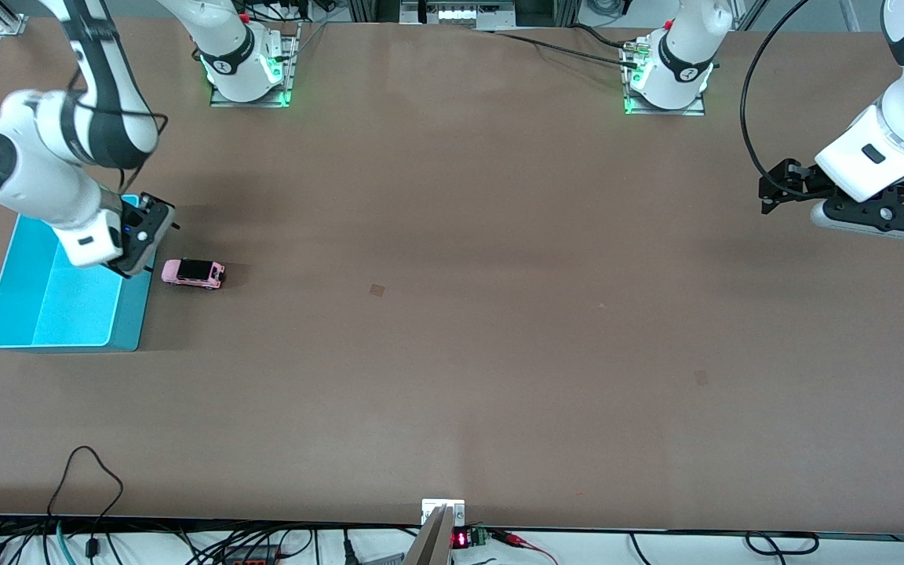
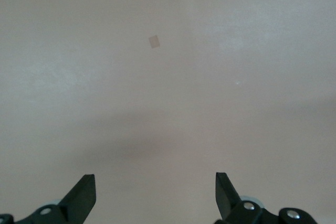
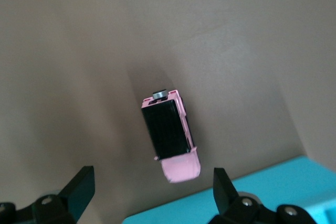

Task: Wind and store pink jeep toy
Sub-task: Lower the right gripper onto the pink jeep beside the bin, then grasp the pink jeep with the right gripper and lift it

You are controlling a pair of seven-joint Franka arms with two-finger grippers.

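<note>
The pink jeep toy (image 1: 193, 273) needs to be stored in the turquoise bin (image 1: 60, 286). My right gripper needs to pick it up next by its long sides.
The pink jeep toy (image 1: 193, 273) stands on its wheels on the table, just beside the turquoise bin (image 1: 60, 286), toward the right arm's end. Its black roof shows in the right wrist view (image 3: 169, 134). My right gripper (image 1: 138, 247) hangs open and empty over the bin's rim next to the jeep, apart from it; its fingertips (image 3: 84, 187) show wide apart, with the bin's rim (image 3: 252, 190) below. My left gripper (image 1: 774, 188) is open and empty, held above bare table at the left arm's end; the arm waits. Its fingertips (image 2: 84, 195) frame only tabletop.
The bin is empty inside. A small dark mark (image 1: 377, 289) lies mid-table and another (image 1: 701, 377) nearer the front camera. The arm bases (image 1: 248, 71) stand along the table's top edge. Cables hang at the front edge (image 1: 83, 486).
</note>
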